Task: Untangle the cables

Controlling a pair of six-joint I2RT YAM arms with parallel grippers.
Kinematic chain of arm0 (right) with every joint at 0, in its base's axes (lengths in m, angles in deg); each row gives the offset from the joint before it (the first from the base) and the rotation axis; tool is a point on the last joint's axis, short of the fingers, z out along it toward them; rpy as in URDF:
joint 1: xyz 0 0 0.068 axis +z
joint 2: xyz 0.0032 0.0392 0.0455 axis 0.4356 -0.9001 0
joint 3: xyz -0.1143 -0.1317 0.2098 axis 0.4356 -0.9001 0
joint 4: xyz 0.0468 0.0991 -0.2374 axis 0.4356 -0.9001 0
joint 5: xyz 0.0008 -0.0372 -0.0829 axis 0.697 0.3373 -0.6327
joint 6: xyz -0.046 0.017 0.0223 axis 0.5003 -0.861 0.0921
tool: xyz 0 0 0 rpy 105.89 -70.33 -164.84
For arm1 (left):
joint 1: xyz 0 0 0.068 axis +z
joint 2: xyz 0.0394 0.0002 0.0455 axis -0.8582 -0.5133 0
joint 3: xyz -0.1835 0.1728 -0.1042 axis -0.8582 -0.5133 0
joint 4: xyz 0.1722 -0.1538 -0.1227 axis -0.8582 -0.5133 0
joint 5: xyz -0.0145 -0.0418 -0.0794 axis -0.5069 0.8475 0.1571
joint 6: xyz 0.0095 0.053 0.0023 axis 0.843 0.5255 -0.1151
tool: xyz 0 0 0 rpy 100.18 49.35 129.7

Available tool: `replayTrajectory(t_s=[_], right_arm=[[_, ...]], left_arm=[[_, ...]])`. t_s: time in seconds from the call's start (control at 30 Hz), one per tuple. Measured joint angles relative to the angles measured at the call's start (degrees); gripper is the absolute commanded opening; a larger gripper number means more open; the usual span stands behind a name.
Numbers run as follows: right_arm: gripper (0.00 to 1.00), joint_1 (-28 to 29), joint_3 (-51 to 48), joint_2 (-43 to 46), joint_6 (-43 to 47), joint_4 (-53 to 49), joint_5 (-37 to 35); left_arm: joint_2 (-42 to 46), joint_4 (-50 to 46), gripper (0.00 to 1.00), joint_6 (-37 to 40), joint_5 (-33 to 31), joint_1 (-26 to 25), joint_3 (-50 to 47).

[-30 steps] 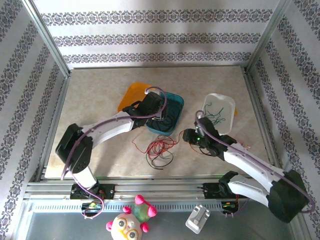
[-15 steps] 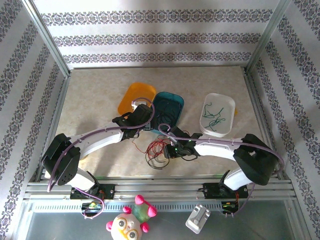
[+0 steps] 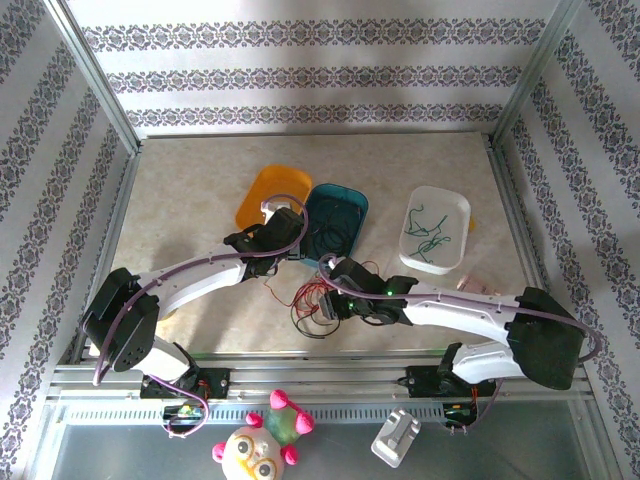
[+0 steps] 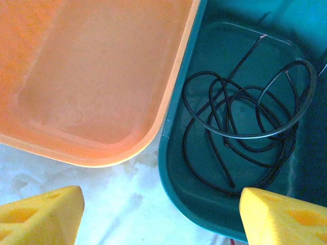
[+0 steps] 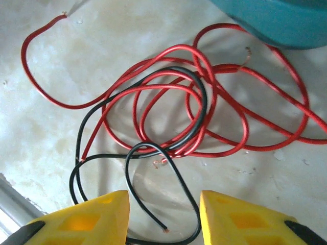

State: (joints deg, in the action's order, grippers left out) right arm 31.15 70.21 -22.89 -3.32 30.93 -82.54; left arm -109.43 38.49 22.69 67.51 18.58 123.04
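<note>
Next, my right gripper reaches the black cable and grabs its loose end (image 5: 162, 226), free of the red cable (image 5: 225, 109), to untangle the black cable.
A tangle of red cable (image 5: 225, 109) and black cable (image 5: 189, 127) lies on the table, also seen from above as a red and black cable tangle (image 3: 312, 298). My right gripper (image 5: 164, 217) hovers open right over it, a loose end of black cable lying between its yellow fingers (image 5: 87, 219). From above, the right gripper (image 3: 340, 298) sits at the tangle's right edge. My left gripper (image 4: 161, 214) is open above the near rims of the orange tray (image 4: 97, 76) and the teal tray (image 4: 199, 194), which holds a coiled black cable (image 4: 245, 127).
A white tray (image 3: 436, 228) with green wire pieces sits at the right. The orange tray (image 3: 268, 192) and teal tray (image 3: 338, 215) stand behind the tangle. Metal rails run along the near edge, with a toy (image 3: 262, 440) below them.
The right arm swung left from beside the white tray to the tangle and settled over it. The left gripper drew back from over the teal tray to its near rim.
</note>
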Motion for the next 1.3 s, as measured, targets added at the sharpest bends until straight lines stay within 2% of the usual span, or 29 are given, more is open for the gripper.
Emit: replayTrajectory(t_s=[0.2,0.37,0.43,0.57,0.7,0.83,0.93,1.03,1.3], right_arm=[[0.41,1.2,0.2,-7.6,0.8,-1.2,0.4],[0.37,3.8,4.5,-13.3,0.6,-6.2,-4.4],[0.31,5.1,6.0,-15.0,0.5,-8.1,-6.9],[0.09,7.2,8.6,-17.2,0.0,-10.4,-10.3],[0.01,8.2,9.3,-17.6,-0.7,-10.9,-12.3],[0.00,7.4,7.9,-15.7,-2.6,-12.3,-17.6],[0.01,5.4,4.7,-9.3,-5.2,-14.8,-22.6],[0.01,3.0,1.5,1.8,-9.0,-16.9,-28.0],[0.04,-2.1,-9.7,43.5,-25.7,-21.9,-41.9]], left_arm=[[0.0,0.0,0.80,-1.2,-0.6,0.0,0.0],[0.2,-0.5,0.80,-1.4,-1.2,0.0,0.0],[0.2,-0.7,0.80,-1.4,-1.3,0.0,0.0],[0.2,-1.2,0.80,-1.4,-1.3,0.0,0.0],[0.2,-1.3,0.80,-1.5,-1.3,0.0,0.0],[0.2,-1.3,0.80,-1.8,-1.3,0.0,0.0],[0.2,-1.7,0.80,-1.8,-1.5,0.0,0.0],[0.4,-2.3,0.80,-1.9,-1.8,0.0,0.0],[1.4,-2.8,0.81,-2.7,-2.9,0.0,-0.1]])
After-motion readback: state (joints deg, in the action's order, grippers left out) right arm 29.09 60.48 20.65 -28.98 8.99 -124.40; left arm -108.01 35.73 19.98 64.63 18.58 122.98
